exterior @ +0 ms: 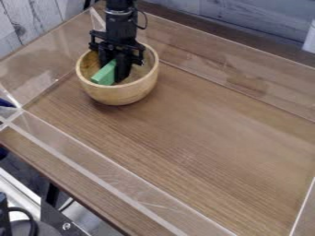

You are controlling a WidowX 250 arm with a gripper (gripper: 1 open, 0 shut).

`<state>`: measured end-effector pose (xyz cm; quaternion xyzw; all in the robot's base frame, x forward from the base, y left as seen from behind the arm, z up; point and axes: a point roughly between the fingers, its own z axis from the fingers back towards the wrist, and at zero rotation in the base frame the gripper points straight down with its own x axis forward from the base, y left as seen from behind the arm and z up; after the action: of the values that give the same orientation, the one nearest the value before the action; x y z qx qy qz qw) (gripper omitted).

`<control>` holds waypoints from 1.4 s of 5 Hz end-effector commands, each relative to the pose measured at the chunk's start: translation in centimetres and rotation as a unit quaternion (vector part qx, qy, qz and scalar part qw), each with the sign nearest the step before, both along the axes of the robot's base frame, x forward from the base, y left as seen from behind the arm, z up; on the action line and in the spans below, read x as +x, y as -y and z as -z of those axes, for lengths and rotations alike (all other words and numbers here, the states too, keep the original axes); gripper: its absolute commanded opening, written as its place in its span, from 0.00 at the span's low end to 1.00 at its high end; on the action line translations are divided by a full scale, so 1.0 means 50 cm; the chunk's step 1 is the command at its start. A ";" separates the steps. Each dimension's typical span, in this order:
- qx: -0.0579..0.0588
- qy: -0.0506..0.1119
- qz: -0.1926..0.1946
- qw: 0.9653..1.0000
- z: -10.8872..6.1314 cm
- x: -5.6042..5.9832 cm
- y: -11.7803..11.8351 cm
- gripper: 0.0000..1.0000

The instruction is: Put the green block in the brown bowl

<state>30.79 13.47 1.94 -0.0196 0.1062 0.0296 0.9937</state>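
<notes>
The green block is inside the bowl's rim, low against the side of the brown bowl [117, 88]. My gripper should open, as the block would rest in the bowl.
The brown bowl [117, 88] stands at the back left of the wooden table. Inside it lies the green block [106, 73], leaning against the bowl's left inner wall. My black gripper [122, 63] reaches straight down into the bowl, its fingers closed together right beside and partly over the block's upper end. The fingertips hide that end of the block, so I cannot tell whether they still pinch it.
A clear low wall [74, 152] runs around the wooden table [197, 138], with its front edge at the lower left. A white plank wall [31, 23] stands behind the table at the left.
</notes>
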 end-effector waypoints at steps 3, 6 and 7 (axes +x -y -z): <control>-0.017 -0.014 0.002 1.000 0.020 0.004 0.027 0.00; -0.020 -0.018 -0.001 1.000 0.007 0.007 0.035 1.00; -0.025 -0.010 -0.004 1.000 -0.017 0.008 0.039 1.00</control>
<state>30.81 12.52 2.35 -0.0374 0.1231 0.0393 0.9909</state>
